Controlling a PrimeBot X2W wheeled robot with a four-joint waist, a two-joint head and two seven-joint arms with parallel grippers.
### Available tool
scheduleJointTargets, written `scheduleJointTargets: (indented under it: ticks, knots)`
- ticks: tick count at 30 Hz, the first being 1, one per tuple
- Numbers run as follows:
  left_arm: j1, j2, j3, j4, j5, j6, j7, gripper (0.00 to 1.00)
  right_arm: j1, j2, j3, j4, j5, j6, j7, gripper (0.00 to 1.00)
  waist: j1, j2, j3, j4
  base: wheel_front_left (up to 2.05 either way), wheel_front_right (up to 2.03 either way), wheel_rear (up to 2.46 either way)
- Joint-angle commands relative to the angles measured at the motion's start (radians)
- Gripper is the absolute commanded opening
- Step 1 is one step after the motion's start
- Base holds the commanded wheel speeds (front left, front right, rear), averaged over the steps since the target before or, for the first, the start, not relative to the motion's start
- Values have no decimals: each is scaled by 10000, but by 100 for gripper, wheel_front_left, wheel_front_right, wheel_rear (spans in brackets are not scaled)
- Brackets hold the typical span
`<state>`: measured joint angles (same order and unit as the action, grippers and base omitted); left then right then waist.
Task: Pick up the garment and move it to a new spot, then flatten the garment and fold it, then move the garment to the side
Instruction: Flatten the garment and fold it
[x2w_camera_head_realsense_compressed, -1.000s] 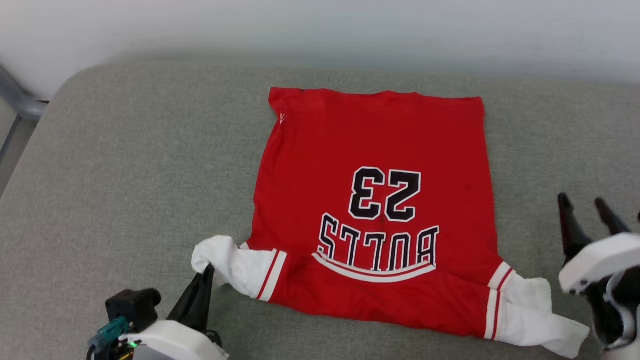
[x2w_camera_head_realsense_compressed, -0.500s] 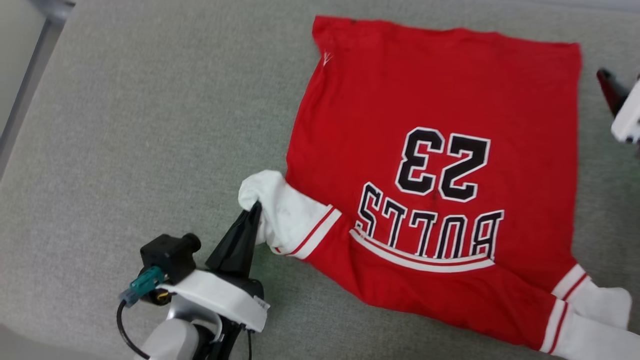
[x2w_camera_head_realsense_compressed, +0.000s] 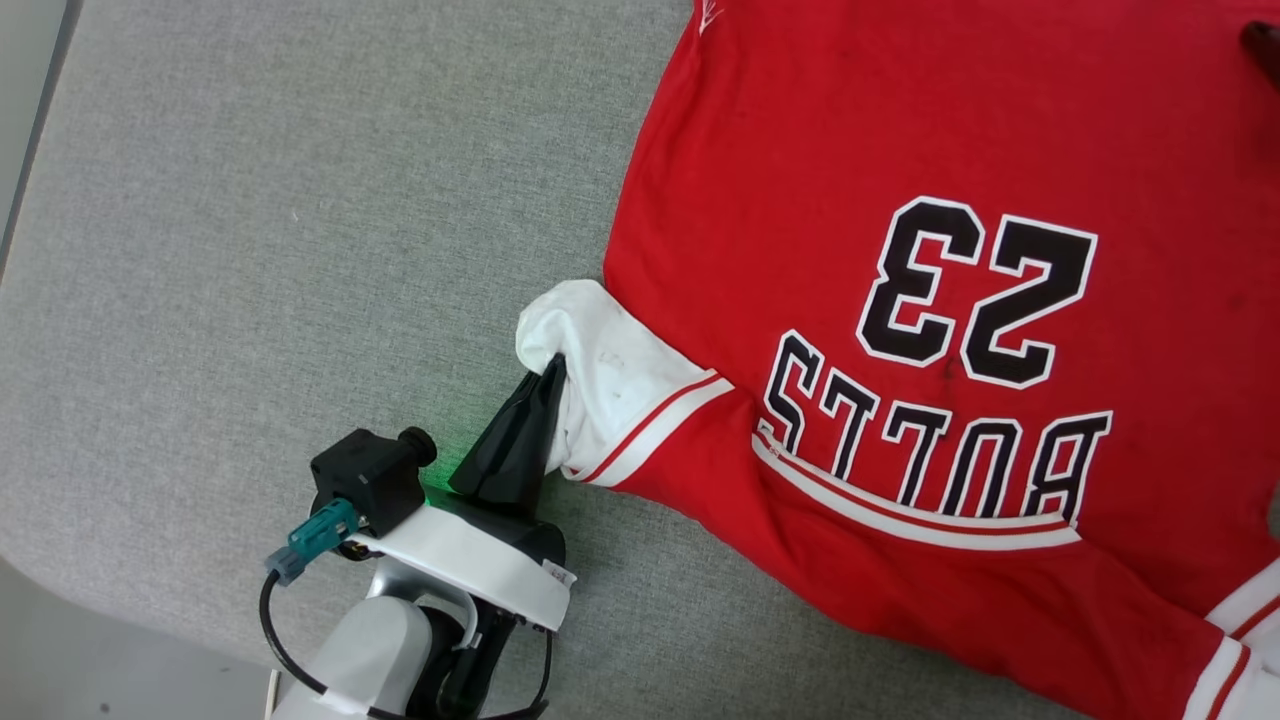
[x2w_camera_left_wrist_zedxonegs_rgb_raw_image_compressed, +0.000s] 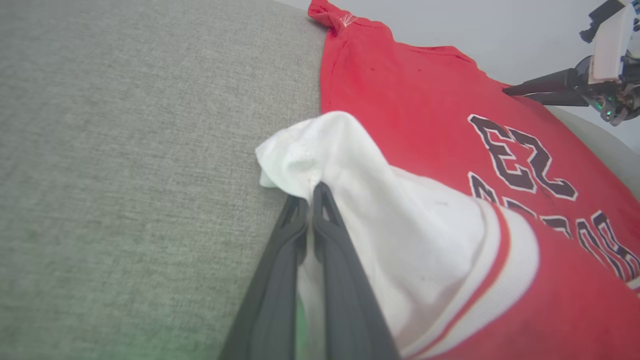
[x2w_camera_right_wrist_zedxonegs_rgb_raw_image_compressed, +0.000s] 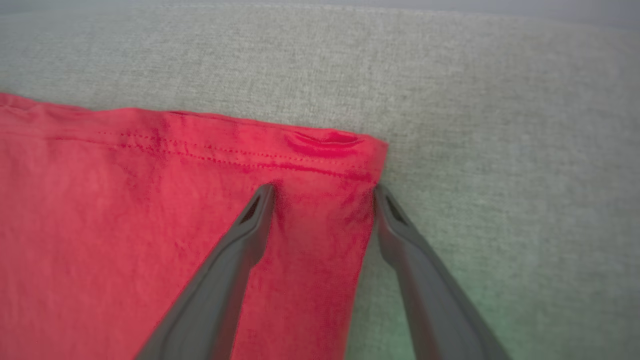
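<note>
Next, my right gripper pinches the garment by its hem corner (x2w_camera_right_wrist_zedxonegs_rgb_raw_image_compressed: 364, 157), where the cloth edge puckers up, since the garment lies spread on the cushion.
The garment (x2w_camera_head_realsense_compressed: 900, 180), a red jersey with black white-outlined "23" and lettering, lies spread on the grey cushion (x2w_camera_head_realsense_compressed: 250, 250). My left gripper (x2w_camera_head_realsense_compressed: 553, 372) is shut on its white sleeve (x2w_camera_head_realsense_compressed: 610, 370), pinching a bunched fold of the cuff (x2w_camera_left_wrist_zedxonegs_rgb_raw_image_compressed: 310, 165) in the left wrist view. My right gripper (x2w_camera_right_wrist_zedxonegs_rgb_raw_image_compressed: 324, 190) stands open over the far hem corner (x2w_camera_right_wrist_zedxonegs_rgb_raw_image_compressed: 350, 150), one finger over the red cloth, the other at the garment's edge over the cushion. That gripper's dark fingers (x2w_camera_left_wrist_zedxonegs_rgb_raw_image_compressed: 545, 82) also show at the garment's far side in the left wrist view.
Grey cushion stretches wide to the left of the garment. Its rounded front edge (x2w_camera_head_realsense_compressed: 130, 620) runs at the lower left, with pale floor (x2w_camera_head_realsense_compressed: 60, 670) beyond. A second striped white sleeve (x2w_camera_head_realsense_compressed: 1240, 640) lies at the lower right.
The head camera has tilted down and turned, so the whole scene shifted. My left gripper still pinches the white sleeve. My right gripper has moved from the near right to the garment's far hem corner.
</note>
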<state>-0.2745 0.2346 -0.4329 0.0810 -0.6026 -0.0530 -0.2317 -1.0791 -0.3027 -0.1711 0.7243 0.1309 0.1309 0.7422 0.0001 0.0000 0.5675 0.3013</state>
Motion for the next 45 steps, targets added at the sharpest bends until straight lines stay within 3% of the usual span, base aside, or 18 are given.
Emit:
scheduleJointTargets:
  ticks: [1, 4, 5, 7, 14, 21, 32, 39, 45]
  knots:
    - [-114, -77, -11, 65, -28, -30, -44, 0, 339, 144, 56, 486, 79, -3, 388, 100, -1, 0, 86, 61, 0, 0, 0]
    - [-139, -119, -24, 177, -33, -68, -87, 0, 696, 175, 57, 1051, 233, -3, 1249, 100, -1, 0, 87, 80, 0, 0, 0]
    - [-143, -125, -29, 200, -26, -50, -104, 0, 801, 175, 30, 1209, 239, -3, 1550, 49, -1, 0, 65, 84, 0, 0, 0]
    - [-175, -142, -22, 245, -18, -54, -120, 0, 858, 147, -52, 1231, 231, -5, 1732, 0, -1, 0, 21, 101, 0, 0, 0]
    - [-27, -68, -18, 393, -33, 18, -117, 0, 660, -202, -164, 846, -117, -6, 1674, 0, -1, 0, -460, 36, 0, 0, 0]
    - [584, 133, 115, 600, -199, 333, 73, 0, 927, -824, 242, -41, 22, -8, 1221, 0, -1, 0, -1712, -391, 0, 0, 0]
    - [2011, 726, 690, 506, -645, 1071, 447, 0, 4728, -1374, 421, -2827, 1608, -6, 961, 0, -1, 0, -3692, -1751, 0, 0, 0]
    - [2805, 1090, 975, 350, -882, 1417, 670, 0, 8329, -771, -608, -5282, 2119, -6, 1082, 0, -1, 0, -4575, -2449, 0, 0, 0]
    - [3261, 1276, 1094, 286, -1032, 1555, 782, 0, 11115, 465, -1360, -6869, 2111, -6, 1056, 0, -1, 0, -5076, -2768, 0, 0, 0]
